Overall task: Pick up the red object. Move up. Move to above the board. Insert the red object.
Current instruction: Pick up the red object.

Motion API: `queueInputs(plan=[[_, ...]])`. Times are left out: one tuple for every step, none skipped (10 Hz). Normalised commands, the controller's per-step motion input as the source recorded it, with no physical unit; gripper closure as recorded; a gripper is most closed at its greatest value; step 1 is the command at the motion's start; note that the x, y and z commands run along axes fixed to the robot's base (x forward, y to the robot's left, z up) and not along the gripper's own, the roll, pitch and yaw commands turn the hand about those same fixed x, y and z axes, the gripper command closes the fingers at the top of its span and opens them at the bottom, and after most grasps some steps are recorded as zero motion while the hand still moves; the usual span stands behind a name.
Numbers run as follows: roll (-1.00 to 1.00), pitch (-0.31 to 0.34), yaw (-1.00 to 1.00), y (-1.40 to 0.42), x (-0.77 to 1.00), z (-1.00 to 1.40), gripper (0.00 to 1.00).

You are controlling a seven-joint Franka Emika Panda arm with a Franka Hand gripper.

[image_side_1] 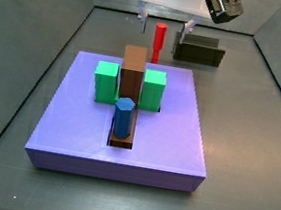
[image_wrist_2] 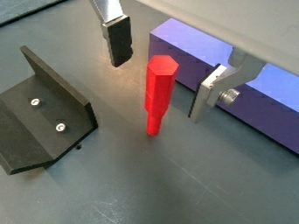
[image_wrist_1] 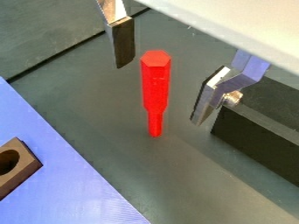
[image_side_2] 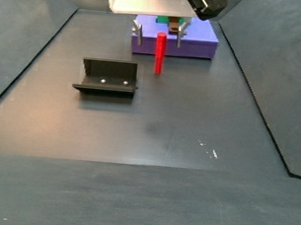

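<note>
My gripper grabs the red peg by its hexagonal upper end (image_side_1: 160, 29) next, to leave its thin lower end free to go into the board (image_side_1: 166, 132).
The red object (image_wrist_1: 155, 87) is a thin red hexagonal peg standing upright on the dark floor, apart from the board. It shows in both wrist views (image_wrist_2: 158, 92) and both side views (image_side_1: 158, 34) (image_side_2: 159, 54). My gripper (image_wrist_1: 165, 72) is open and straddles the peg's upper part, one finger on each side with a gap to each; it also shows in a wrist view (image_wrist_2: 162, 70) and a side view (image_side_1: 169, 25). The lavender board (image_side_1: 166, 132) carries green blocks (image_side_1: 107, 81), a tall brown block (image_side_1: 134, 67) and a blue peg (image_side_1: 123, 117).
A small dark olive bracket (image_side_1: 200, 53) sits close beside the gripper's finger (image_wrist_1: 214, 96). It stands on the floor. The board's edge is close by in both wrist views (image_wrist_1: 59, 157) (image_wrist_2: 233, 74). Grey walls ring the floor.
</note>
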Motion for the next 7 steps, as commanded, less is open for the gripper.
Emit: queueInputs(plan=[[0.0, 0.0, 0.0, 0.0, 0.0, -0.08, 0.0], [0.0, 0.017, 0.0, 0.0, 0.0, -0.04, 0.0], [0.0, 0.0, 0.0, 0.0, 0.0, 0.0, 0.0], [0.0, 0.0, 0.0, 0.0, 0.0, 0.0, 1.0], [0.0, 0.0, 0.0, 0.0, 0.0, 0.0, 1.0], [0.0, 0.0, 0.0, 0.0, 0.0, 0.0, 1.0], [0.0, 0.0, 0.0, 0.0, 0.0, 0.0, 1.0]])
